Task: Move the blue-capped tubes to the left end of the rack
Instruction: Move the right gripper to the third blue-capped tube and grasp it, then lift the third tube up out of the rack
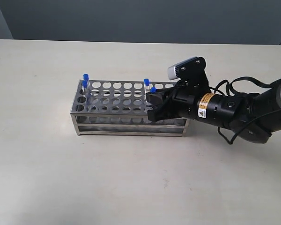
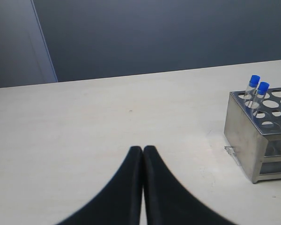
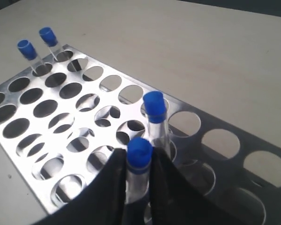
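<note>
My right gripper should move the third tube to the hole beside the paired tubes before releasing it, since the tube is well short of that hole.
The steel rack (image 1: 112, 105) stands mid-table, also seen as the rack (image 3: 47, 122) and the rack (image 2: 253, 140). Two blue-capped tubes (image 1: 85, 80) stand in holes at its left end, the same pair of tubes (image 3: 37, 44) and tubes (image 2: 256, 89). A fourth tube (image 1: 146, 84) stands near the rack's middle, the fourth tube (image 3: 154, 112). My right gripper (image 3: 139, 161) is shut on the third tube (image 3: 139, 157), its cap (image 1: 153, 89) just above the top plate. My left gripper (image 2: 143, 151) is shut on nothing, over bare table left of the rack.
The pale tabletop (image 1: 47, 178) spreads round the rack. A dark wall (image 1: 140, 18) runs behind the far edge. My right arm (image 1: 234, 110) with its cables stretches in from the right, low over the rack's right end.
</note>
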You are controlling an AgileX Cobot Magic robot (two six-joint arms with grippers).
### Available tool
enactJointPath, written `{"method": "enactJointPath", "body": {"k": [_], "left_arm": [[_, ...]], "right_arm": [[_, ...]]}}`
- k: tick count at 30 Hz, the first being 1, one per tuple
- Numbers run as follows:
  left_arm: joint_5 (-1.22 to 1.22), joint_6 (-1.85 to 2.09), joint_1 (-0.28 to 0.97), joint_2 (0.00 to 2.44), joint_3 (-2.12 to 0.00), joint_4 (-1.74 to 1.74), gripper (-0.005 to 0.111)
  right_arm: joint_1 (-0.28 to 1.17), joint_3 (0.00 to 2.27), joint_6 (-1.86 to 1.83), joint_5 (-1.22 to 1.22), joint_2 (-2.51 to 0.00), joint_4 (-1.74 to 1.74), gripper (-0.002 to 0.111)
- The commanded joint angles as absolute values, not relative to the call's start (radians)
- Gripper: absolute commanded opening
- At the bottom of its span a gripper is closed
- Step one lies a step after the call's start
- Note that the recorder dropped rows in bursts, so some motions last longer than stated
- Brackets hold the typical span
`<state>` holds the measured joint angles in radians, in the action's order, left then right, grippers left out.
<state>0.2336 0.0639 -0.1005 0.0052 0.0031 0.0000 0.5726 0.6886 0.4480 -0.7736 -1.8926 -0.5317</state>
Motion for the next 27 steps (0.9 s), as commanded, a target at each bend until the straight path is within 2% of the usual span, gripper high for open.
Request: {"method": "enactJointPath", "body": {"k": [1,16,21,27], "left_arm": [[0.232,0.063,-0.096,0.000,0.000,0.000,0.001],[0.232,0.063,-0.096,0.000,0.000,0.000,0.001],[0.232,0.063,-0.096,0.000,0.000,0.000,0.001],[0.232,0.063,-0.096,0.000,0.000,0.000,0.001]], "right_arm": [[0.569,0.683,0.446,-0.791,-1.894,-0.534,0.000],[0.569,0.742,0.452,-0.765,-1.569,-0.655,-0.001],[0.607,0.820,0.487,-0.734,-1.568,-0.693,-0.001],[0.721,0.903,0.490,-0.666,-1.640,-0.705,-0.001]]}}
